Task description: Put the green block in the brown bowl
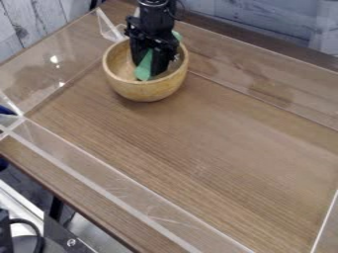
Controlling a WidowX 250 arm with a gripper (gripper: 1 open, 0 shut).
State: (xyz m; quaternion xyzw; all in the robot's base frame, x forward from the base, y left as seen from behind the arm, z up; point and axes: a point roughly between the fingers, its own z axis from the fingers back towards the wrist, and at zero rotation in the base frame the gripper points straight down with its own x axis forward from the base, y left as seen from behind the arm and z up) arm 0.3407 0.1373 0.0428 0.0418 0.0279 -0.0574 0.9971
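Observation:
The green block [141, 65] has its lower tip down inside the bowl's rim and would rest in the brown bowl, so my gripper releases the block next.
The brown bowl [132, 87] stands on the wooden table at the upper left. Inside it the green block [141, 65] stands tilted on end, its lower tip down in the bowl. My black gripper [153, 51] reaches down from above into the bowl and is shut on the block's upper part. Its fingers hide the top of the block.
A clear plastic wall [79, 163] frames the wooden tabletop [199, 148] along its front-left and right edges. A grey plank wall [40, 20] lies behind at upper left. Dark cables and equipment [27, 232] sit below the table's front corner.

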